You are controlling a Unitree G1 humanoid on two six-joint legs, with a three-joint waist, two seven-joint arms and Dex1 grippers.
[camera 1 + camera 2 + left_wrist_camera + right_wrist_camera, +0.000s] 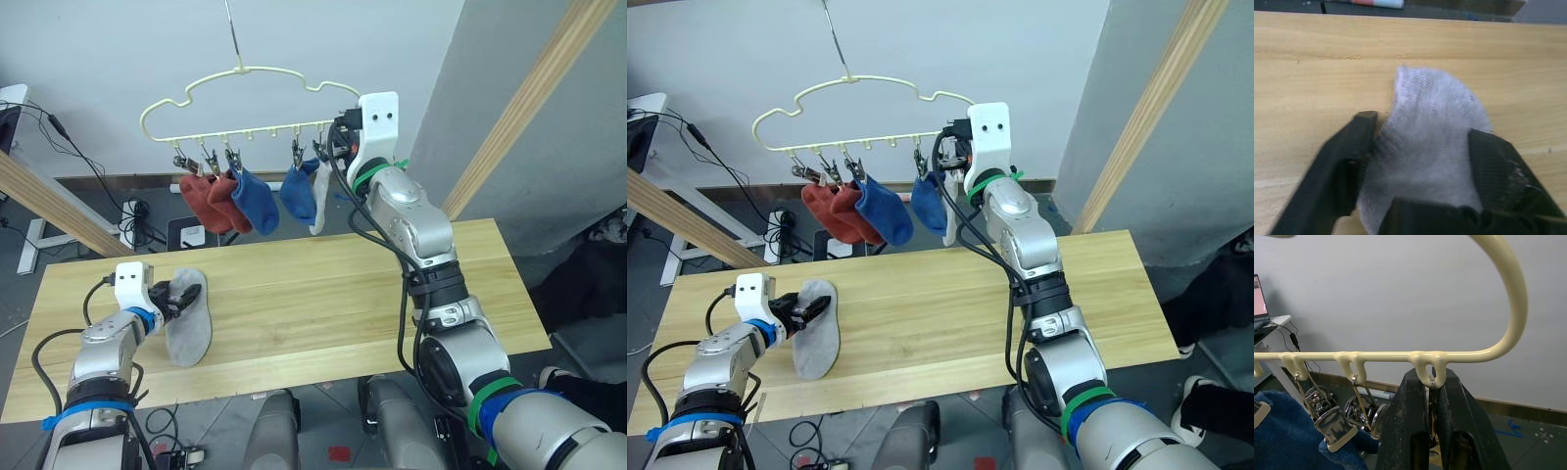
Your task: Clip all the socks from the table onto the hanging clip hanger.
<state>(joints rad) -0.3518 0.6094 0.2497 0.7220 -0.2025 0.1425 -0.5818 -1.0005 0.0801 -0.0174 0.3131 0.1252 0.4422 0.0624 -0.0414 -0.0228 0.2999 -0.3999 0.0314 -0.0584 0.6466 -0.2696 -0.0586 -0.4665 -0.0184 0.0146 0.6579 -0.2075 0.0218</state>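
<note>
My left gripper grabs the light grey sock by its cuff end (186,278) (1432,105) next. Then it clips that last sock onto the hanger.
A pale-yellow clip hanger (245,70) hangs above the far edge of the table (323,294). Two rust red socks (204,196), two blue socks (257,201) and one light grey sock (321,204) dangle from its clips. My right gripper (339,137) is raised at the hanger's right end. In the right wrist view its fingers (1410,421) are shut on the last clip under the bottom bar (1376,355). Another light grey sock (189,325) lies flat on the table's left part. My left gripper (182,297) is open, its fingers (1347,161) straddling the sock (1430,142).
Slanted wooden poles stand at the left (49,206) and right (529,103) of the table. Cables and a power strip (137,211) lie on the floor behind it. The table's middle and right planks are bare.
</note>
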